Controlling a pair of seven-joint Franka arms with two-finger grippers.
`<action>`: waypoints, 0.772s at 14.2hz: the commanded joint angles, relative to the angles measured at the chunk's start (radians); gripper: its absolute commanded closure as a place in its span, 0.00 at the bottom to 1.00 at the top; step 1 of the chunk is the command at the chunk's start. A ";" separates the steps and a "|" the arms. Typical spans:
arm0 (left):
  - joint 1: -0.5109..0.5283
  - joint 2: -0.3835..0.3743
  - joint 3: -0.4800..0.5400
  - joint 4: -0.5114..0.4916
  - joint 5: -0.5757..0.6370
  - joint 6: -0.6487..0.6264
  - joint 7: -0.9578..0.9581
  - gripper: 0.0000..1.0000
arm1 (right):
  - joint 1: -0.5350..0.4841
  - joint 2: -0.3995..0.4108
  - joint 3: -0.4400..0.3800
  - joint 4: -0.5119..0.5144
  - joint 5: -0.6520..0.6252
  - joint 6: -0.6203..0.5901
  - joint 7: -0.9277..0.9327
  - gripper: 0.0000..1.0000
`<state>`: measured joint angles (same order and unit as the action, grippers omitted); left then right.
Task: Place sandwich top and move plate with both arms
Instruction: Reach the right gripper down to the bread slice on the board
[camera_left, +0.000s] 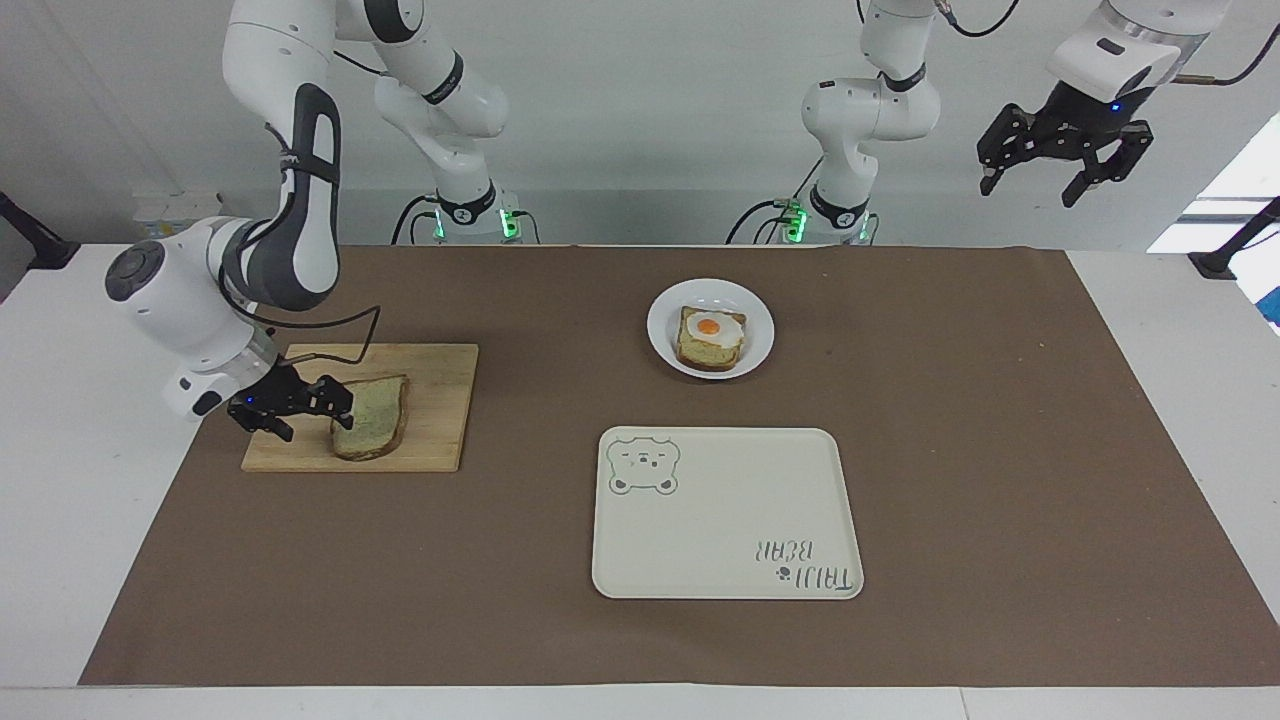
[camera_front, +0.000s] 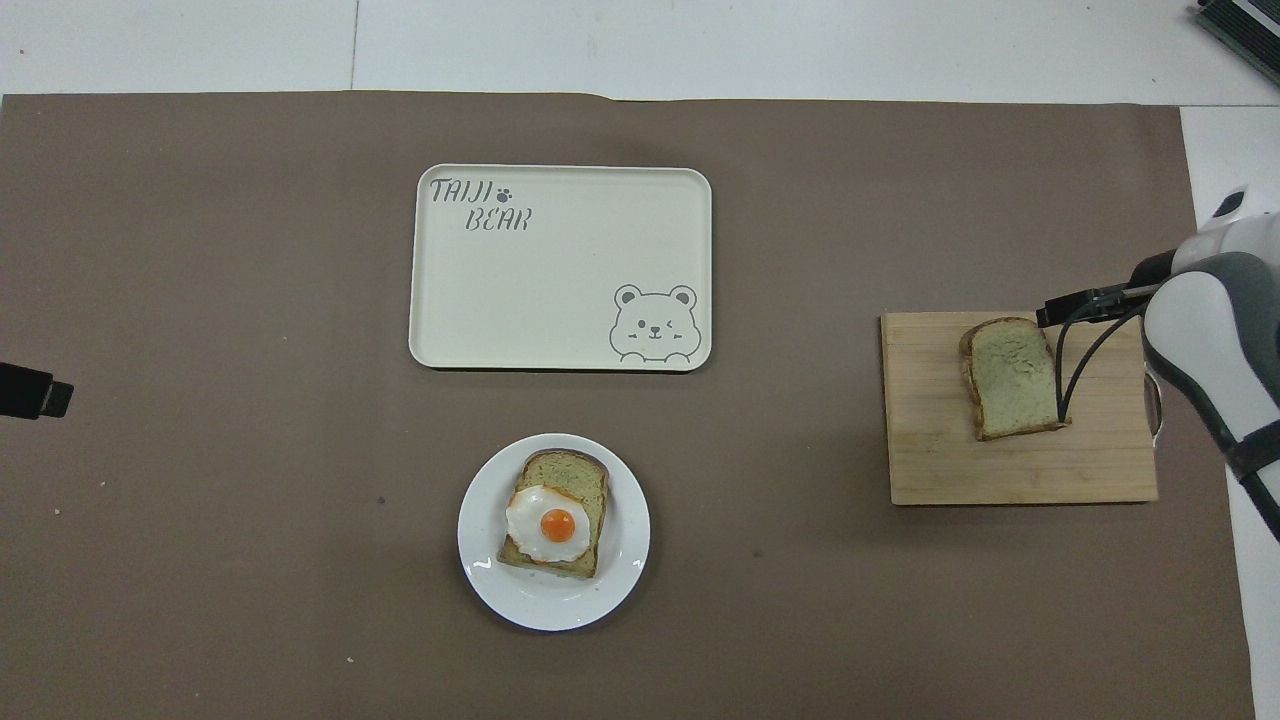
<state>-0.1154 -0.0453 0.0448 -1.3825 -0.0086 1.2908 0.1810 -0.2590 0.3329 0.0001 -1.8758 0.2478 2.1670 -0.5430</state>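
Observation:
My right gripper pinches the slice by its thin crust edge (camera_front: 1033, 322) next, since the slice lies with its broad side spread wide across the board (camera_front: 930, 450).
The sandwich top (camera_left: 372, 418) (camera_front: 1012, 378), a plain crusted slice, lies on a wooden cutting board (camera_left: 440, 410) (camera_front: 930, 450) at the right arm's end of the table. My right gripper (camera_left: 305, 410) is open and low over the board, right beside the slice, with one fingertip (camera_left: 340, 400) at the slice's edge. The white plate (camera_left: 665, 335) (camera_front: 485, 580) sits mid-table near the robots and holds an egg-topped bread slice (camera_left: 710, 338) (camera_front: 555, 525). My left gripper (camera_left: 1045, 180) hangs open and high over its own end of the table, waiting.
A cream bear-printed tray (camera_left: 725, 520) (camera_front: 560, 290) lies farther from the robots than the plate. A brown mat (camera_left: 950, 450) covers most of the table. The right arm's cable (camera_front: 1075, 370) loops over the board beside the slice.

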 joint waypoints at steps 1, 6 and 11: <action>-0.015 -0.027 0.009 -0.029 -0.001 -0.004 -0.006 0.00 | -0.016 -0.017 0.011 -0.046 0.030 0.027 -0.044 0.00; -0.015 -0.027 0.009 -0.029 -0.001 -0.004 -0.006 0.00 | -0.016 -0.015 0.011 -0.086 0.031 0.051 -0.048 0.08; -0.014 -0.028 0.009 -0.032 -0.001 -0.005 -0.006 0.00 | -0.014 -0.015 0.011 -0.103 0.031 0.053 -0.041 1.00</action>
<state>-0.1155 -0.0454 0.0448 -1.3837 -0.0087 1.2908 0.1810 -0.2645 0.3284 0.0059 -1.9496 0.2570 2.1993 -0.5562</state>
